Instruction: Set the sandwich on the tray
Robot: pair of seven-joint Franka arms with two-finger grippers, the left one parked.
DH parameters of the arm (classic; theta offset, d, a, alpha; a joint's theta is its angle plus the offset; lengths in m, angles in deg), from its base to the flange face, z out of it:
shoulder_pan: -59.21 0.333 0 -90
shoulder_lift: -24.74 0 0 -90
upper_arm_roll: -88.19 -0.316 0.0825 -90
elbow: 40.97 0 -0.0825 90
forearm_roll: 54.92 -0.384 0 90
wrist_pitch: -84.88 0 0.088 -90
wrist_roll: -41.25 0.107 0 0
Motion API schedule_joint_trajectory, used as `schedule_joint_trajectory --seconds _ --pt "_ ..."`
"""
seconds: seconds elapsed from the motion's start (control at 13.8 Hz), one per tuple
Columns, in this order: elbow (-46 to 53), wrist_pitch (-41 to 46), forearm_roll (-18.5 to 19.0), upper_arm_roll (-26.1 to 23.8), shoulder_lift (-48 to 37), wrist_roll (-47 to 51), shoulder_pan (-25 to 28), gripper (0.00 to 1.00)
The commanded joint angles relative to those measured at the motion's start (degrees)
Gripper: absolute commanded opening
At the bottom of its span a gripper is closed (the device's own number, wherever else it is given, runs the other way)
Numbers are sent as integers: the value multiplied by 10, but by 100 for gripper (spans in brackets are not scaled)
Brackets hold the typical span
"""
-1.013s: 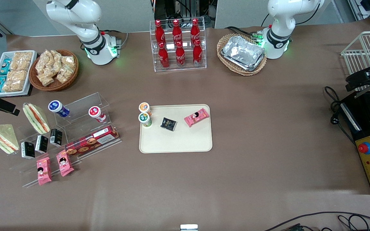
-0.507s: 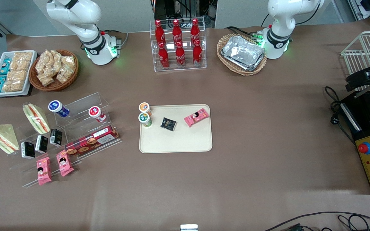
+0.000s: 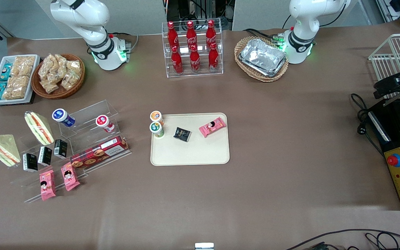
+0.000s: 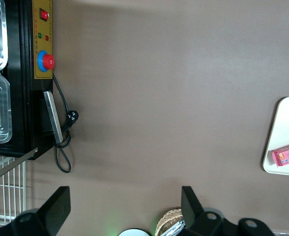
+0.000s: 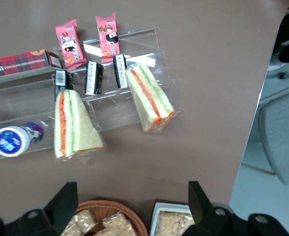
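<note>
I need to place the pale-bread sandwich on the cream tray (image 3: 189, 152), so next I should grab the sandwich (image 3: 2, 148) by its near end.
The sandwich (image 3: 0, 149) rests on the acrylic stand, at the working arm's end of the table, with a pale bread face up; it also shows in the right wrist view (image 5: 149, 101). A similar wedge (image 3: 39, 127) with a broad orange stripe leans on the stand (image 5: 75, 125). The cream tray (image 3: 189, 152) lies mid-table and holds two small cups, a black packet and a pink packet. My gripper (image 5: 131, 199) is out of the front view. It hangs open and empty high above the table, over the snack basket and bin, farther from the front camera than the sandwiches.
The acrylic stand (image 3: 82, 139) holds yogurt cups, black cartons, a cookie box and pink packets. A wicker snack basket (image 3: 59, 74) and a white snack bin (image 3: 12, 78) stand farther back. A cola rack (image 3: 192, 48) and a basket of foil trays (image 3: 261, 57) stand at the back.
My gripper showed at the working arm's edge of the front view a second ago. It has since moved out of that view. Nothing on the table has moved.
</note>
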Motion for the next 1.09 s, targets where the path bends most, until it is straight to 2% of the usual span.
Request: schedule_joint_trajectory --seconds 0.0,0.14,0.58,0.8,1.01 --pt "-56 -69 -18 2 7 -59 -15 100" --pt "-77 -94 -46 3 20 -101 -26 100" --pt "-104 -172 -48 2 61 -110 -26 100" --pt "-109 -197 -88 3 91 -156 -38 100" --pt "-110 -204 -99 2 112 -161 -41 100"
